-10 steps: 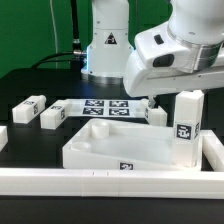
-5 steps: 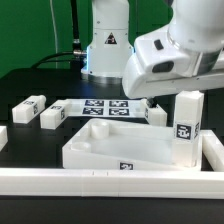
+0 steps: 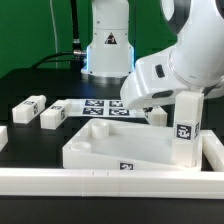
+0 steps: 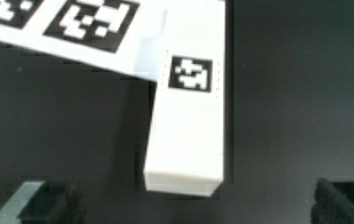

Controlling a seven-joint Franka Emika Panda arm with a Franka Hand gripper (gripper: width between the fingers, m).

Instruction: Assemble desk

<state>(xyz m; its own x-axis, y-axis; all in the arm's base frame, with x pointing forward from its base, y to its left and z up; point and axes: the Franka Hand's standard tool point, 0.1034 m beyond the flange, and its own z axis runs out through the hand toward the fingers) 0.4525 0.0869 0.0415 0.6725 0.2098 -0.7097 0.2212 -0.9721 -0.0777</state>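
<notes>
Next, my gripper grabs the tagged leg (image 4: 192, 120) by its plain end (image 4: 186, 164) to fit this leg to the desk top.
The desk top (image 3: 120, 147), a white rimmed tray, lies in the middle of the black table. One leg (image 3: 186, 125) stands upright at its corner on the exterior view's right. Two more legs (image 3: 30, 106) (image 3: 52, 117) lie on the exterior view's left. A fourth leg (image 3: 157, 116) lies beside the marker board, right under the arm's white hand (image 3: 165, 80). In the wrist view this tagged leg (image 4: 192, 120) runs lengthwise toward my gripper (image 4: 188, 205). The gripper is open, its dark fingers (image 4: 32, 205) far apart on either side of the leg's end, not touching it.
The marker board (image 3: 105, 108) lies flat behind the desk top and also shows in the wrist view (image 4: 76, 25). Low white border rails run along the front (image 3: 110, 182) and the exterior view's right (image 3: 213, 150). The robot's base (image 3: 105, 45) stands at the back.
The arm's hand has come down and toward the exterior view's left, over the leg lying by the marker board. The jaws have stayed open. No part has moved.
</notes>
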